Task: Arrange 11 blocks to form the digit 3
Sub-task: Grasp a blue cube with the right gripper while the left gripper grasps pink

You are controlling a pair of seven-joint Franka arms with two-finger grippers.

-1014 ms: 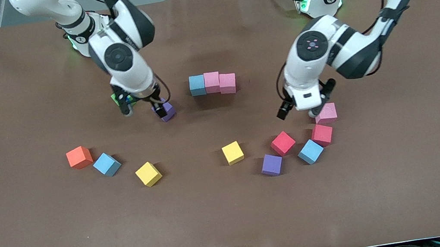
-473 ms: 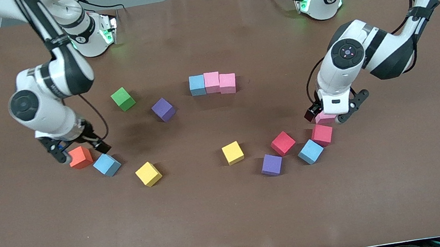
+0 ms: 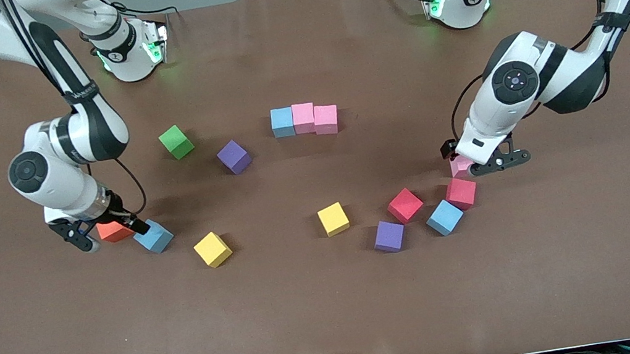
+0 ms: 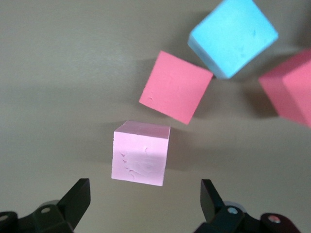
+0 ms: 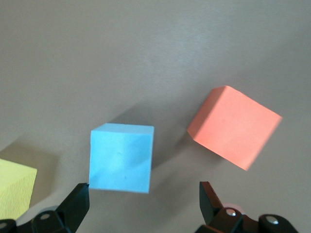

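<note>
Bare mat shows between my right gripper's fingers and the light blue cube (image 3: pixel 156 237) (image 5: pixel 121 158), so it is too early to close. My right gripper should first lower about 5 cm and move about 3 cm toward the cube, then close on it.
A light blue (image 3: pixel 282 122) and two pink cubes (image 3: pixel 314 118) lie in a row mid-table. Loose blocks: purple (image 3: pixel 234 156), light blue (image 3: pixel 153 236), two yellow (image 3: pixel 213 249) (image 3: pixel 333 219), two red (image 3: pixel 405 205) (image 3: pixel 461 192), purple (image 3: pixel 389 236), light blue (image 3: pixel 444 217). My left gripper (image 3: pixel 477 157) (image 4: pixel 144 204) hangs open over a pink cube (image 3: pixel 460 165) (image 4: pixel 141 153), which lies just ahead of its fingertips. My right gripper (image 3: pixel 108 233) (image 5: pixel 144 201) is open over the gap between the orange cube (image 3: pixel 112 231) (image 5: pixel 233 127) and that light blue cube (image 5: pixel 121 158). Neither holds anything.
A green cube (image 3: pixel 176 141) sits beside the purple one toward the right arm's end. In the left wrist view a red cube (image 4: pixel 176 87) and a light blue cube (image 4: pixel 233 36) lie close to the pink one. The brown mat (image 3: pixel 335 311) is bare nearer the front camera.
My right arm swung away from the purple cube by the green one and came down over the orange and light blue cubes. My left gripper shifted over the pink cube. No block moved.
</note>
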